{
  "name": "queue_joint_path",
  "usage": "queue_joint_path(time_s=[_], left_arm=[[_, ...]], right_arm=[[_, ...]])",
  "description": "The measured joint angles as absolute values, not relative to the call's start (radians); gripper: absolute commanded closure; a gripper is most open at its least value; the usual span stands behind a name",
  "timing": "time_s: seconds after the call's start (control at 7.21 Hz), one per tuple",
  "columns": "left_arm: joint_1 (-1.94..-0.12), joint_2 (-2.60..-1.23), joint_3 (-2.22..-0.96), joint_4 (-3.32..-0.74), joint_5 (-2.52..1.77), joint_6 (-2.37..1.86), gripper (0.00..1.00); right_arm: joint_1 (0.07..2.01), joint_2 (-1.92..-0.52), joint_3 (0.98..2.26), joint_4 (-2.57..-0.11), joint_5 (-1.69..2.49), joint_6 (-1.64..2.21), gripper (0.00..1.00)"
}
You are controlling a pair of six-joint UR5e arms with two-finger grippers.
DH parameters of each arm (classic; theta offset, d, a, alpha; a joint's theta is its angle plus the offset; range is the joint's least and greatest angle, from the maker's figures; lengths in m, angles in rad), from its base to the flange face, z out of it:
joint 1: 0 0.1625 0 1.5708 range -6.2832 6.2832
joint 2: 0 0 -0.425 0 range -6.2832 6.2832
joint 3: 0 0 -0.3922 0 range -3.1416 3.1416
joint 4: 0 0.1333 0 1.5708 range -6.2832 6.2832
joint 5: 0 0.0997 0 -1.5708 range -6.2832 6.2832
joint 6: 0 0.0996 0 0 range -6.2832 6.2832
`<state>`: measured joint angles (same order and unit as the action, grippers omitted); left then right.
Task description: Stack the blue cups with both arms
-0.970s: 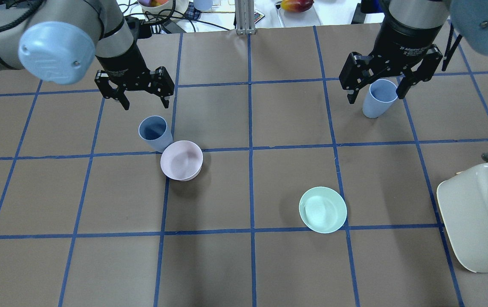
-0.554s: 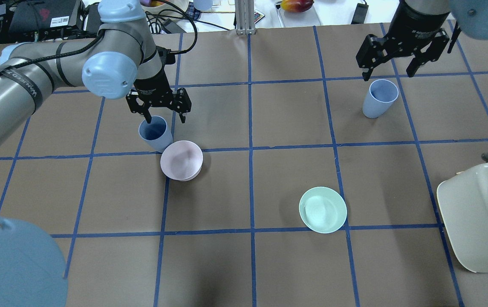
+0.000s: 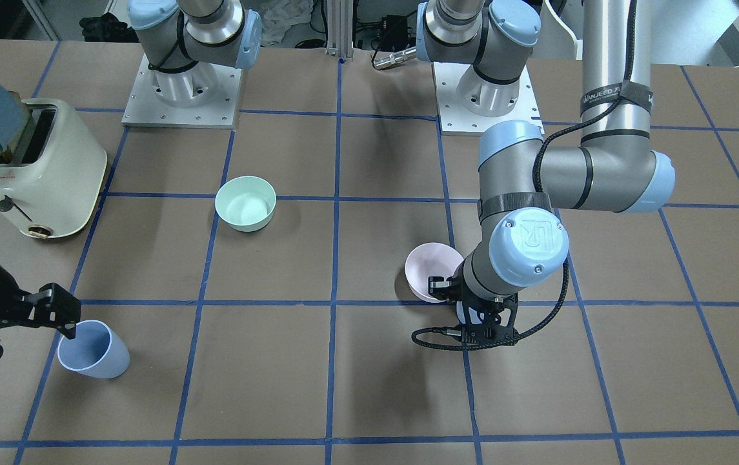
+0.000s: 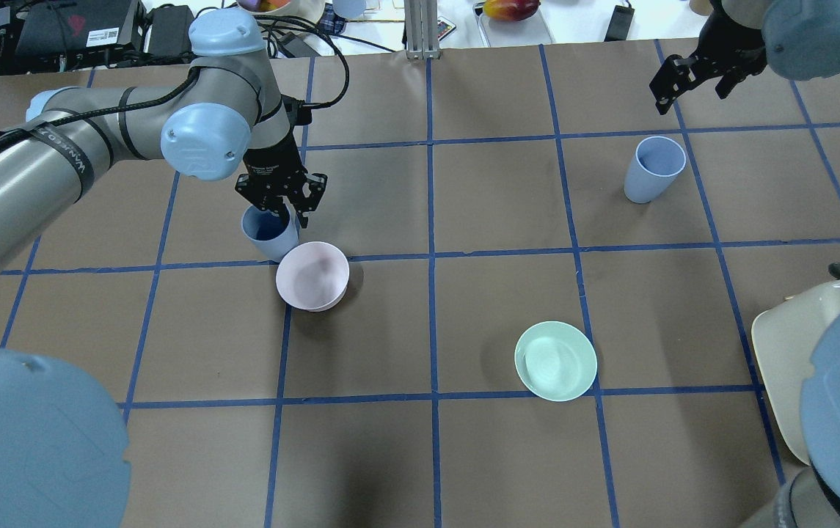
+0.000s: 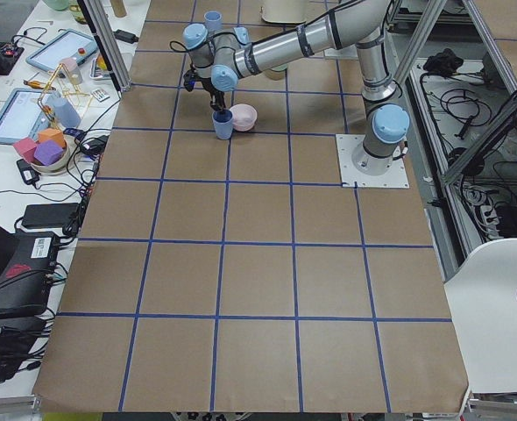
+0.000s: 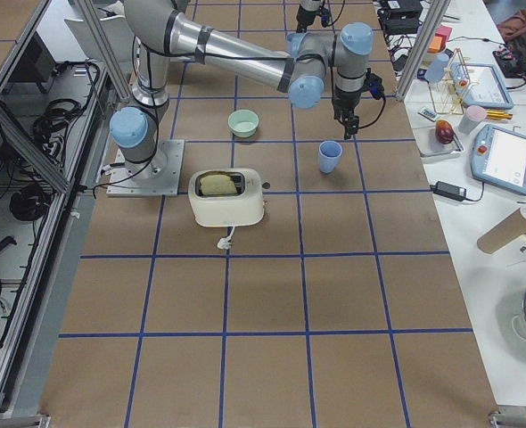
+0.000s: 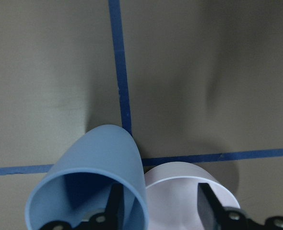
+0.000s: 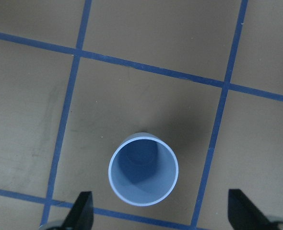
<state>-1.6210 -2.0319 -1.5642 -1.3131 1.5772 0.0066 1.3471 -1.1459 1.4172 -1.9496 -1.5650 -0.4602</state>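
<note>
My right gripper will grab the lone blue cup (image 3: 103, 355) by its rim (image 3: 86, 322) next. Then the blue cups can be stacked.
One blue cup (image 4: 265, 235) stands upright, touching the pale pink bowl (image 4: 313, 276). My left gripper (image 4: 287, 216) is closing and straddles this cup's rim. In the left wrist view one finger (image 7: 115, 206) is inside the cup (image 7: 93, 182) and the other finger (image 7: 206, 206) is outside it, over the bowl. The second blue cup (image 4: 653, 170) stands alone at the far right. My right gripper (image 4: 691, 99) is wide open and empty, high above and beyond it. The right wrist view shows that cup (image 8: 143, 175) below, between the spread fingertips.
A mint-green bowl (image 4: 555, 361) sits right of centre, nearer the robot. A cream toaster (image 3: 40, 168) stands on the right, well in from the table's edge. Cables, fruit and other clutter lie beyond the far edge. Blue tape lines grid the brown table.
My left gripper has come down onto the left cup, and one finger is now inside its rim. My right gripper has come down toward the right cup.
</note>
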Motion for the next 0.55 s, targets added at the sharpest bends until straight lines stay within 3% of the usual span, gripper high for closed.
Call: queue_joint_path(time_s=[0.55], left_arm=[[-1.629, -2.017, -1.531, -1.32, 1.647, 0.004, 1.0]], right_arm=[[1.303, -1.049, 1.421, -1.981, -1.565, -0.503, 0.0]])
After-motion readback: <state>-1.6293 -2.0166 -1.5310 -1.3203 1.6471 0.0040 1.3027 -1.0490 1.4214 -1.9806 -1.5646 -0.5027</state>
